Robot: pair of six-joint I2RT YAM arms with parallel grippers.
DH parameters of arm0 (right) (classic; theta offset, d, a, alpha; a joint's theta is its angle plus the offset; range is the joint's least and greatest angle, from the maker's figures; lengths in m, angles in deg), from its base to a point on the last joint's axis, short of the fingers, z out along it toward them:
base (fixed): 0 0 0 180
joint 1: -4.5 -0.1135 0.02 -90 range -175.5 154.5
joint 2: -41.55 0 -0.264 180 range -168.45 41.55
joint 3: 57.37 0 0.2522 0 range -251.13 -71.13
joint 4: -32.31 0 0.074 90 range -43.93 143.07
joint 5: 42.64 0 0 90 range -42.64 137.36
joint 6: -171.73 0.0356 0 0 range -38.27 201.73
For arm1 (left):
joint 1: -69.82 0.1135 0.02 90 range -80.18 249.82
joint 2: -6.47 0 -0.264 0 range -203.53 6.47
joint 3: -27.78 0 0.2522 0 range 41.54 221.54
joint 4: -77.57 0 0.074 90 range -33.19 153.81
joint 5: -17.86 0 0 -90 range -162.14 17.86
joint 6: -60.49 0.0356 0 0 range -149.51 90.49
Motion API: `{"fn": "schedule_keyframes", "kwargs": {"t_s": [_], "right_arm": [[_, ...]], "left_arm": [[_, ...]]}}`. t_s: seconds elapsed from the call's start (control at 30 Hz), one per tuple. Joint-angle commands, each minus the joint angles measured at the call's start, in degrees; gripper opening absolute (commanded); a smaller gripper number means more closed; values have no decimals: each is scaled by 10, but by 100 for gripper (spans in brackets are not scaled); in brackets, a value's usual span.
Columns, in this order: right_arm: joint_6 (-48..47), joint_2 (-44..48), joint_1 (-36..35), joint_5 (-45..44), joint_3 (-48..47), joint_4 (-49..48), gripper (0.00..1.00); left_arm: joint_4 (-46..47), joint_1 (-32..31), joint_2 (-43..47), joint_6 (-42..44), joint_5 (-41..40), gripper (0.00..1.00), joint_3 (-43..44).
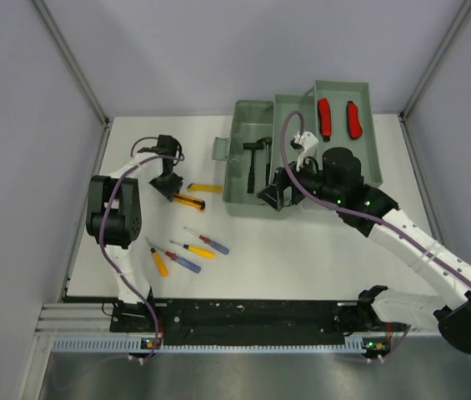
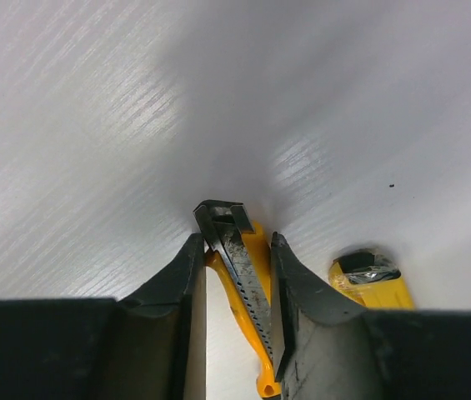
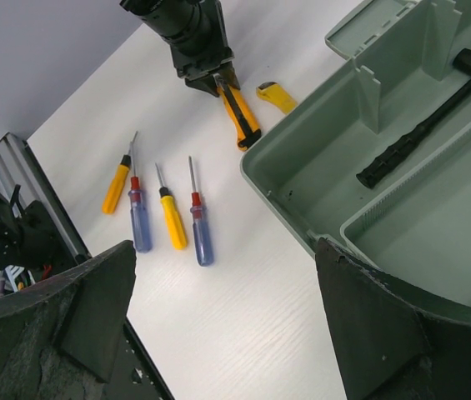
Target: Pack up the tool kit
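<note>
The robot's right gripper should grab the yellow utility knife by its black-tipped end (image 1: 198, 205) (image 3: 248, 137) next, because the left gripper holds the knife's opposite end and leaves the black-tipped one free.
The green toolbox (image 1: 243, 206) lies open at centre right, with a black hammer (image 1: 252, 162) inside; it also shows in the right wrist view (image 3: 423, 125). A yellow utility knife (image 2: 248, 283) with a black blade slide lies on the white table. My left gripper (image 2: 235, 237) is shut on its end, which is wedged slantwise between both fingers. It shows from above (image 1: 189, 200) just below the left gripper (image 1: 168, 179). My right gripper (image 3: 222, 250) is wide open and empty, hovering over the toolbox's front left corner (image 3: 318, 171).
A small yellow cutter (image 2: 373, 279) lies right of the knife. Several screwdrivers with yellow and blue handles (image 3: 171, 218) lie side by side near the table's front (image 1: 189, 254). Two red-handled tools (image 1: 339, 118) sit in the raised lid. The black rail (image 1: 243, 312) runs along the near edge.
</note>
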Motion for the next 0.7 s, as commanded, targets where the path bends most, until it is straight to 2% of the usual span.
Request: {"fn": "schedule_keyframes", "kwargs": {"t_s": [0.0, 0.13, 0.37, 0.53, 0.67], "right_arm": [[-4, 15, -8, -6, -5, -6, 86], [0, 15, -8, 1, -5, -5, 86], [7, 10, -8, 17, -12, -5, 86], [1, -2, -18, 33, -24, -9, 87], [-36, -23, -52, 13, -42, -11, 87]], "left_arm": [[15, 3, -5, 12, 8, 19, -19], [24, 3, 11, 37, 20, 0, -21], [62, -4, 122, 93, 44, 0, -54], [39, -23, 228, 129, 21, 0, -62], [25, -36, 303, 145, 38, 0, -69]]}}
